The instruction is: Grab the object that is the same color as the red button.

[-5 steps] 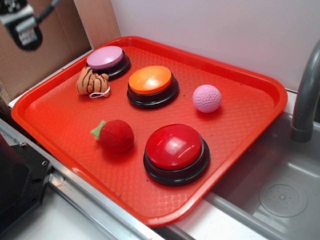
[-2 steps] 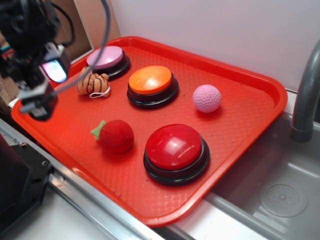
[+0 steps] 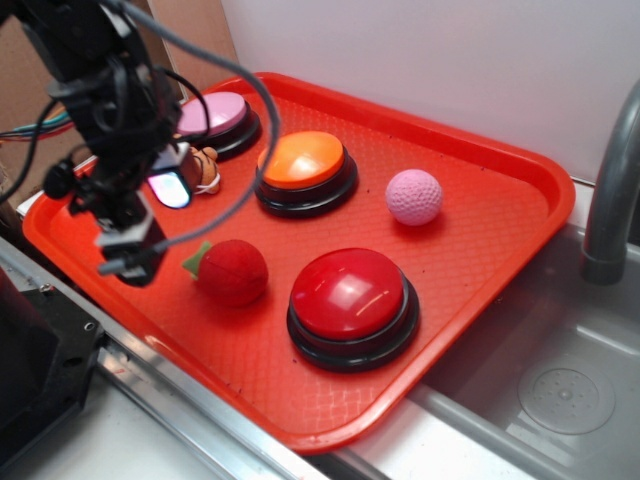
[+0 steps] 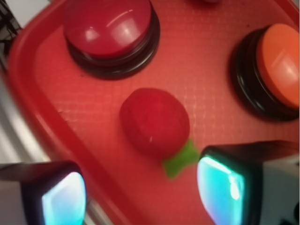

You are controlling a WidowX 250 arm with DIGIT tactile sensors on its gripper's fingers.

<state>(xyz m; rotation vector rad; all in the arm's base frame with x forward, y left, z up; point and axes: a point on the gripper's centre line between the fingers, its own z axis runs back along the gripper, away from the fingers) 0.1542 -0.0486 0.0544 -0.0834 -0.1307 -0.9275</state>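
Observation:
The gripper should move about 4 cm down and about 3 cm across, toward the red plush strawberry (image 4: 154,123), before it closes on the strawberry. The robot's fingers stop short of the strawberry, beside its green leaf tip (image 4: 181,159), and would miss if they closed now.
The red plush strawberry (image 3: 233,271) with a green leaf tip lies on the red tray (image 3: 480,240), left of the large red dome button (image 3: 350,300). My gripper (image 3: 150,225) hangs open just left of the strawberry, above the tray's left part, and holds nothing. In the wrist view the strawberry (image 4: 154,122) lies just ahead of my open gripper (image 4: 140,190), its leaf near the right finger (image 4: 225,183). The red button (image 4: 110,33) is beyond it.
An orange-domed button (image 3: 303,170) and a pink-topped button (image 3: 215,120) stand at the tray's back. A pink dimpled ball (image 3: 413,196) lies right of the orange one. The striped plush tiger (image 3: 205,170) is partly hidden by my arm. A sink (image 3: 560,390) and grey faucet (image 3: 610,200) are at right.
My gripper has come in from the upper left and moved down and right across the tray to just beside the strawberry. Nothing on the tray has moved.

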